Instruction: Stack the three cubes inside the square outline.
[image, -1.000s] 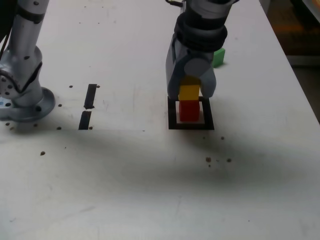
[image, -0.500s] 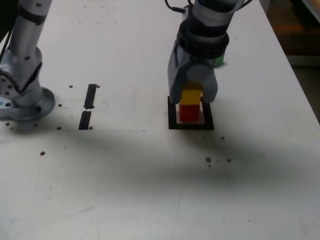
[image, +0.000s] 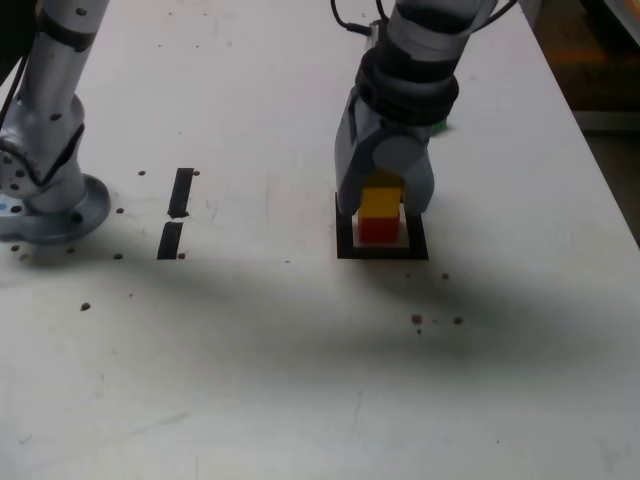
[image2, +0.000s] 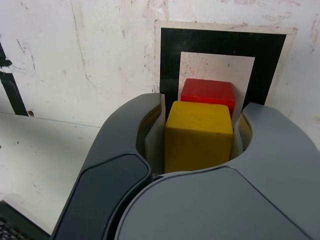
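Observation:
I need to release the yellow cube from my gripper now: the yellow cube's base (image: 379, 216) is on top of the red cube (image: 379, 229), so the yellow cube would stand.
My gripper (image: 382, 203) is shut on the yellow cube (image: 380, 201), one finger on each side of it. The yellow cube (image2: 198, 135) is directly above the red cube (image: 379, 229), and the two look to be touching or nearly so. The red cube (image2: 208, 92) stands in the white centre of the square outline (image: 345, 246), a thick black tape frame (image2: 170, 60). The green cube (image: 440, 126) lies on the table behind the gripper, with only a sliver showing in the exterior view.
The arm's round base (image: 50, 205) stands at the exterior view's left. Two short black tape strips (image: 182, 190) (image: 170, 240) lie between the base and the outline. Dark specks (image: 437, 320) dot the white table, and its edge (image: 600, 170) runs down the exterior view's right.
The gripper has come down a little with the yellow cube, closing the gap to the red cube. The green cube is now more hidden behind the gripper.

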